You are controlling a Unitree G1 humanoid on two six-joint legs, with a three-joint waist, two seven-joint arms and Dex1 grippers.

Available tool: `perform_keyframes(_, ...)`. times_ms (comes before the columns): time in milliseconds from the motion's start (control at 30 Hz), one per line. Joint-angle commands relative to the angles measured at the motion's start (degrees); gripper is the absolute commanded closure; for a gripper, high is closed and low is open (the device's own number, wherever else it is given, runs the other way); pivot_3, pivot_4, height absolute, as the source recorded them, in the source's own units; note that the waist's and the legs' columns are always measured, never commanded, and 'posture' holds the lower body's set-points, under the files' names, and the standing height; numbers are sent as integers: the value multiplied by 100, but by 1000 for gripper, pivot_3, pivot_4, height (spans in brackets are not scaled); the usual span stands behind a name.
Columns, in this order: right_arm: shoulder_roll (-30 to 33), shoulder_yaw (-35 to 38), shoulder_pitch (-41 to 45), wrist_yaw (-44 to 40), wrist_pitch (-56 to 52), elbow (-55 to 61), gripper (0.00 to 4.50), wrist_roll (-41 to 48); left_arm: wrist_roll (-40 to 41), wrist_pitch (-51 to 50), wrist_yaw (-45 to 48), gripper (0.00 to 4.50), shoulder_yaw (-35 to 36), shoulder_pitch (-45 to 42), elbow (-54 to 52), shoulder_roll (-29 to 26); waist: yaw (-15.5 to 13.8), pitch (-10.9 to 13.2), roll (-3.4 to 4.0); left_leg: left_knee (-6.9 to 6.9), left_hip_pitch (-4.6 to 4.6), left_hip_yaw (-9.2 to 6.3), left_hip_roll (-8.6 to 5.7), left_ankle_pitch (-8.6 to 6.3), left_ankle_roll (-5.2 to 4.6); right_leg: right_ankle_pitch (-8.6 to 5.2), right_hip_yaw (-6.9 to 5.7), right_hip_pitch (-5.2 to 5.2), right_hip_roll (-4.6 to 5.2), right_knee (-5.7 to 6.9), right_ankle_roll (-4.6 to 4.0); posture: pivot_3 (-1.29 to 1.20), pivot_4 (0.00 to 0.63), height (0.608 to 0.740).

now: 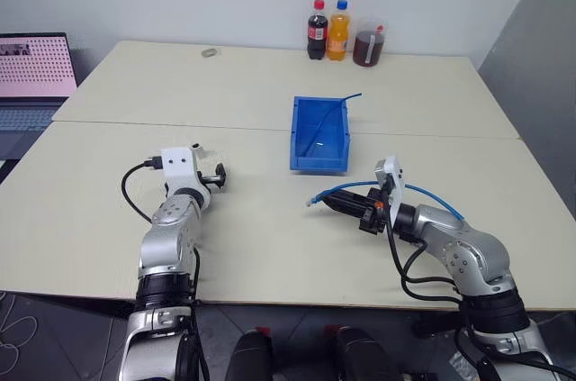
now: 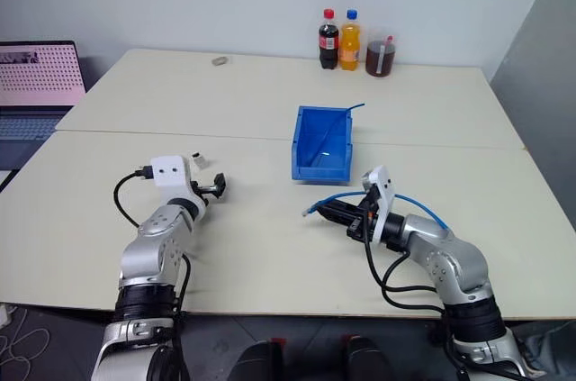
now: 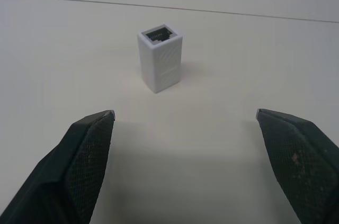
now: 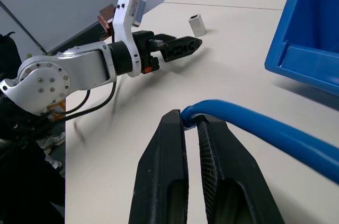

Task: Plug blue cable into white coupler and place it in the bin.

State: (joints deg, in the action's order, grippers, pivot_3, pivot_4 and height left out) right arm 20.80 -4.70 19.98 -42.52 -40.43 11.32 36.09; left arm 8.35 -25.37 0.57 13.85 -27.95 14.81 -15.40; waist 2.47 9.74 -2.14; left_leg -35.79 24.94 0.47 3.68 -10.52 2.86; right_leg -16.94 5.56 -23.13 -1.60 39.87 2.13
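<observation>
The white coupler [image 1: 199,149] stands beyond my fingers, so closing now would miss. My left gripper should move about 4 cm outward, toward it, first, then close on it.
The white coupler [image 3: 160,57] stands upright on the table with its dark opening facing up. It sits a short way ahead of my left gripper [image 3: 185,115], which is open and touches nothing. On the table that gripper [image 2: 219,185] lies left of the bin, with the coupler [image 2: 195,161] just beyond it. My right gripper [image 4: 192,121] is shut on the blue cable [image 4: 254,126] near its end. The plug end [image 1: 312,202] sticks out past the fingers, above the table and in front of the bin [image 1: 318,163]. The bin is bright blue and open-topped.
A thinner dark blue cable [image 1: 351,98] hangs over the bin's far right corner. Two bottles [image 1: 328,30] and a jar [image 1: 369,42] stand at the table's far edge, with a small grey ring [image 1: 209,52] to their left. A laptop [image 1: 31,75] sits off the table's left side.
</observation>
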Motion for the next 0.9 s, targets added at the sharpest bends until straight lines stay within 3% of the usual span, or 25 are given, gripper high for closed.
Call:
perform_keyframes(33, 19, 113, 45, 9, 35, 213, 4465, 48, -103, 266, -144, 0, 9, -289, 191, 6, -1, 0, 0, 0, 0, 1, 0, 0, 0, 0, 1, 0, 0, 0, 0, 0, 150, 740)
perform_keyframes(867, 96, 134, 5, 53, -33, 297, 4476, 72, -65, 1073, -684, 0, 265, -1660, 2372, -13, -18, 4, -7, 0, 2, 2, -1, 0, 1, 1, -2, 0, 0, -1, 1, 0, 150, 740)
perform_keyframes(900, 100, 138, 0, 57, -37, 302, 4476, 75, -69, 1098, -690, 348, 269, -1685, 2420, -17, -19, 4, -7, 0, 2, 1, -1, 0, 1, 1, -2, 0, 0, -1, 1, 0, 150, 740)
